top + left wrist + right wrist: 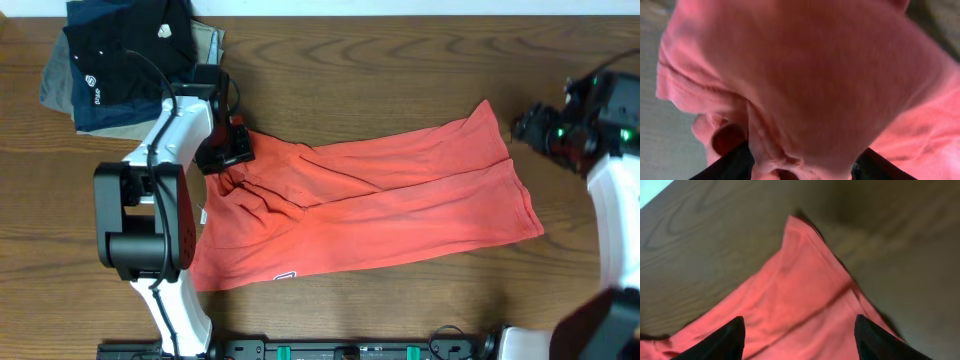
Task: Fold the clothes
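I should next pinch the coral-red T-shirt's far corner (486, 113) (800, 234) with my right gripper to fold the T-shirt's far edge toward its front edge.
The coral-red T-shirt (380, 205) lies spread and creased across the wooden table, with a small white tag at its front edge. My left gripper (228, 148) sits at the shirt's upper left edge. In the left wrist view the shirt (805, 70) fills the frame and bunches between the left gripper's (800, 162) wide-apart fingers. My right gripper (530, 128) hovers just beyond the shirt's upper right corner. In the right wrist view that gripper (797, 325) is open and empty above that corner of the shirt (800, 265).
A stack of folded black, navy and khaki garments (125, 60) lies at the back left corner, just behind the left arm. Bare wooden table (400, 80) surrounds the shirt.
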### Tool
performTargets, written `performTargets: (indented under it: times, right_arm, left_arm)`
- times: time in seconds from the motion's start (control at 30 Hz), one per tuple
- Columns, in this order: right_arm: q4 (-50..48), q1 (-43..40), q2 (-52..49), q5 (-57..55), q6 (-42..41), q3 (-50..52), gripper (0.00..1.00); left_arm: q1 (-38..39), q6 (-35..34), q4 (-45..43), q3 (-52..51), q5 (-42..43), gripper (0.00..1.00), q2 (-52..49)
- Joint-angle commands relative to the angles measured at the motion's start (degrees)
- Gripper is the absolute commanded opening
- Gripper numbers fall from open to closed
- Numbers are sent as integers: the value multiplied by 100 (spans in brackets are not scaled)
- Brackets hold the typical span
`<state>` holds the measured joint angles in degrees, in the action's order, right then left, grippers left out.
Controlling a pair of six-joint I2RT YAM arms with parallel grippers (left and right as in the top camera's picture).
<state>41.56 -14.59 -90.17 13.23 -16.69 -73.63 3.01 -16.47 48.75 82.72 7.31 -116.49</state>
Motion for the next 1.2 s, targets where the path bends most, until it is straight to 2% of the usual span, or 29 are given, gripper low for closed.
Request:
performTargets:
  times: [0.0,0.17,0.2,0.37,0.53,0.67,0.9,0.93,1.07,1.17]
  right_arm:
    - [-46,295,-584,-48,361,-518,69]
    - [-188,656,-1394,-662,396,-1104,69]
    - [-210,706,-1530,-785,393,-1189,69]
    - [-337,885,-2319,-1045,433,-1587,65]
    - [-632,922,-2922,-1158,455,-1858,66]
    - [-964,925,-3189,-1648,533,-1897,66]
    - [-1235,977,-3460,-1622,603,-1897,65]
    - [-1266,988,-3491,-1622,603,-1897,64]
    - [-1309,1034,-3582,-1622,437,-1897,48]
    - [-1314,1062,-3637,-1622,341,-1897,47]
  left_arm:
    - [-35,-9,-72,0,-72,61,57]
    - [-35,-9,-192,0,-74,61,52]
    - [-35,-9,-221,0,-74,58,52]
    - [-35,-11,-328,0,-74,31,52]
    - [-35,-11,-361,0,-72,20,52]
    - [-35,-7,-374,-13,-74,19,52]
    - [-35,-9,-516,-136,-72,19,52]
    - [-35,-11,-522,-153,-72,15,52]
    - [-35,-9,-540,-195,-72,13,50]
    - [-35,-9,-540,-192,-74,13,50]
